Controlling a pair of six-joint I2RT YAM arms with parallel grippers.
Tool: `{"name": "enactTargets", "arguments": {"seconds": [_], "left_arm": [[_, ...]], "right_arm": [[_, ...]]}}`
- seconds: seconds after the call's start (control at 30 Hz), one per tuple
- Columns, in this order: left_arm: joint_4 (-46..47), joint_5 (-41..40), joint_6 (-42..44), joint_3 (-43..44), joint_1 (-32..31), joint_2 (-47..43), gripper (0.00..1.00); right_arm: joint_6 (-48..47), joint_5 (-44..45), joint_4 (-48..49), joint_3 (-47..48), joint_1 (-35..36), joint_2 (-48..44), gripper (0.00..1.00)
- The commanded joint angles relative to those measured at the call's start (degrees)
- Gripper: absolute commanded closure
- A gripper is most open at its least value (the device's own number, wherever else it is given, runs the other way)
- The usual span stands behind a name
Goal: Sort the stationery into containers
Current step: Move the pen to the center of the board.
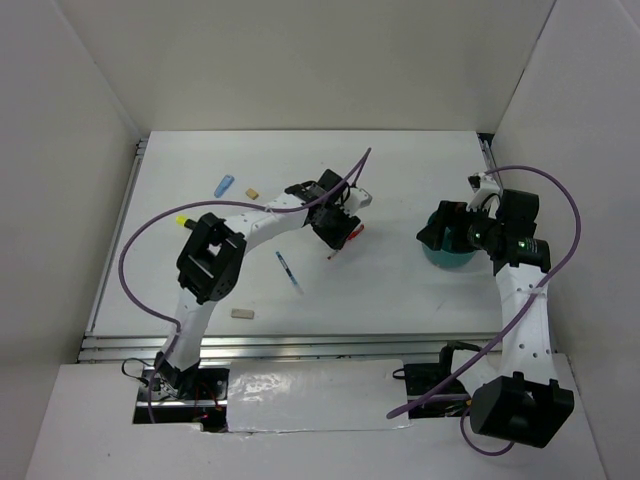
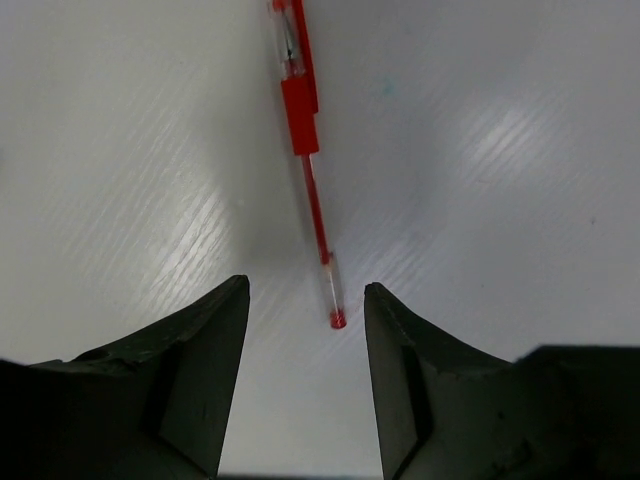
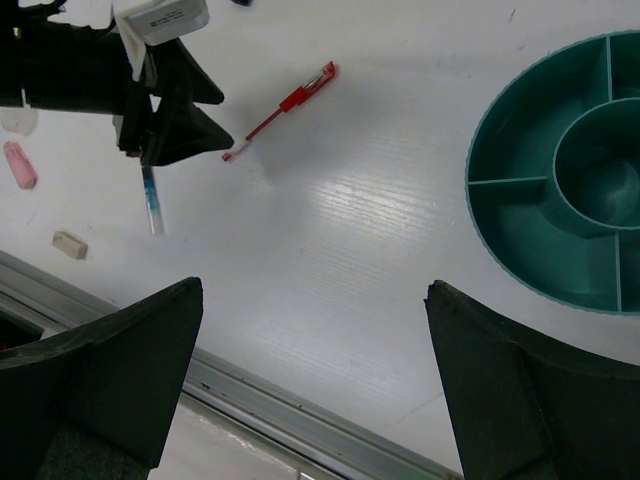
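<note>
I would leave the thin red pen (image 2: 305,150) on the tabletop if I raised my left gripper now, because the gripper's fingers are wide apart around its back end (image 2: 334,300).
A thin red pen (image 2: 305,150) lies on the white table, its back end between my left gripper's open fingers. My left gripper (image 2: 306,300) is open and empty, just above the table over the pen's end; it also shows in the top view (image 1: 336,236) and in the right wrist view (image 3: 165,110). The red pen also shows in the top view (image 1: 347,238) and the right wrist view (image 3: 285,103). The round teal cup (image 3: 480,180) with inner dividers looks empty where it shows. My right gripper (image 3: 315,290) is open and empty, held above the table beside the cup (image 1: 448,260).
A blue-clear pen (image 1: 290,272) lies near the table's middle. Tan erasers lie at the front left (image 1: 242,313) and back left (image 1: 252,192). A blue clip (image 1: 226,185) and a yellow highlighter cap (image 1: 182,219) are at the left. A pink eraser (image 3: 20,165) lies left of the left gripper.
</note>
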Motion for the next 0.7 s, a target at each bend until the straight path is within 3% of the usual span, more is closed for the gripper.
{"name": "enactTargets", "arguments": {"seconds": [0.0,0.17,0.37,0.57,0.67], "left_arm": [[-0.28,3.02,-2.21,4.05,-0.44,2.59,0.39],[-0.90,2.84,-2.83,6.42,-0.88,6.28,0.43],[-0.81,1.97,-2.91,7.04,-1.23,9.10,0.57],[-1.86,-4.17,-5.11,6.96,-2.37,9.98,0.90],[-2.13,-6.29,-4.76,3.62,-2.55,6.92,1.00]], "right_arm": [[1.20,-0.73,1.87,2.46,-0.35,-0.13,0.02],[1.64,-0.03,1.87,3.25,-0.35,-0.13,0.02],[2.08,-0.11,1.35,5.45,-0.44,0.40,0.02],[1.90,-1.17,1.17,8.17,-0.35,2.06,0.02],[1.73,-2.66,1.17,10.54,-0.35,3.21,0.03]]}}
